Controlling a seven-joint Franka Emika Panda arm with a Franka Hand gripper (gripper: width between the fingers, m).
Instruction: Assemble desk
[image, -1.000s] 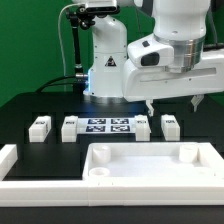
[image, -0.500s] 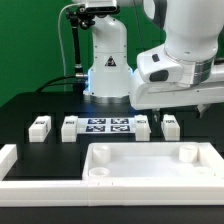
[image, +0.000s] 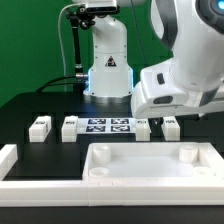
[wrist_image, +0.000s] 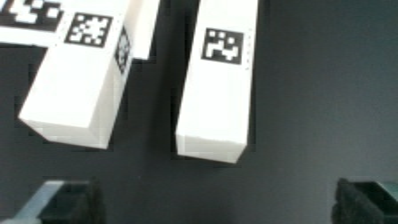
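The robot's fingers stop short of the white leg's near end (wrist_image: 212, 145) in the wrist view, so closing now would miss; the gripper should lower about 4 cm and move about 4 cm toward the leg before it closes on it.
The desk top (image: 140, 160), a wide white tray with a raised rim, lies at the front of the black table. Several white block legs with tags lie in a row behind it: two on the exterior view's left (image: 39, 127) (image: 69, 127) and two on its right (image: 142, 125) (image: 170, 126). My arm (image: 180, 85) hangs low over the two right legs and hides my gripper in the exterior view. In the wrist view my gripper (wrist_image: 217, 205) is open and empty above bare table, just short of the ends of two legs (wrist_image: 80, 85) (wrist_image: 222, 85).
The marker board (image: 105, 126) lies between the two pairs of legs, and its corner shows in the wrist view (wrist_image: 27, 15). White border rails (image: 8, 160) run along the table's left and front edges. The robot base (image: 105, 60) stands behind.
My arm has come down and nearer the camera, now filling more of the exterior view's right, low over the two right legs. The parts on the table have not moved.
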